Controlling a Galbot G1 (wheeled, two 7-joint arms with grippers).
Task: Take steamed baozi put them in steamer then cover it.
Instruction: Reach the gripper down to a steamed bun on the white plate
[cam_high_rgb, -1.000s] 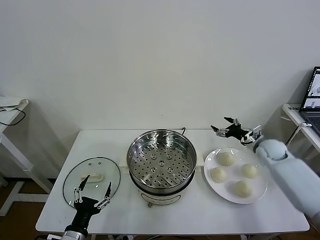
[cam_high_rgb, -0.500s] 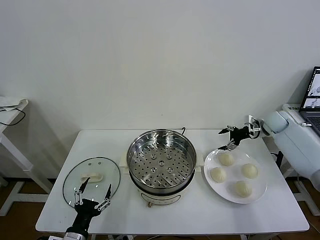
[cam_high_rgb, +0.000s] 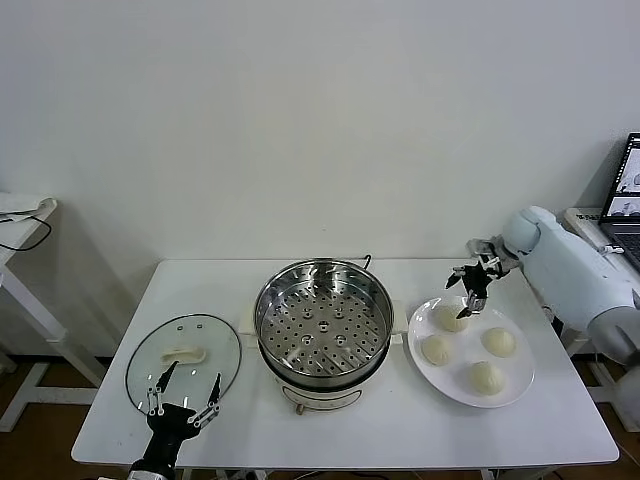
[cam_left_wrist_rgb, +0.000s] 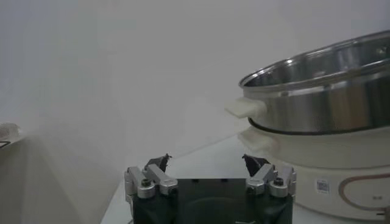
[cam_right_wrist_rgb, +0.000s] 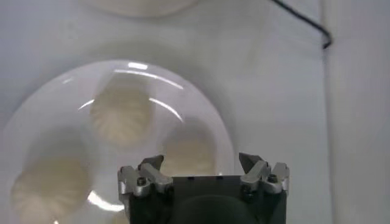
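Observation:
I will load the steamer, so my right gripper will next grab the round sides of the top baozi on the plate.
Several cream-white steamed baozi (cam_high_rgb: 452, 318) lie on a white plate (cam_high_rgb: 520, 370) at the right of the table. My right gripper (cam_high_rgb: 470, 290) hangs open just above the plate's far edge, fingers pointing down beside the far-left bun. In the right wrist view it (cam_right_wrist_rgb: 201, 161) is open over the plate (cam_right_wrist_rgb: 183, 103), with one baozi (cam_right_wrist_rgb: 186, 155) straight ahead of its jaws. The shiny steamer (cam_high_rgb: 322, 330) stands empty at the table's middle. The glass cover (cam_high_rgb: 183, 360) lies flat at the left. My left gripper (cam_high_rgb: 183, 395) waits open at the cover's near edge, facing the wall.
A black cable (cam_high_rgb: 367, 262) runs behind the steamer. A laptop (cam_high_rgb: 625, 200) stands on a side table at far right, another small table (cam_high_rgb: 20, 215) at far left. The white wall is close behind the table.
My right arm has drawn back to the right, and its gripper has turned from pointing left to pointing down over the plate. The left gripper has sunk slightly toward the table's front.

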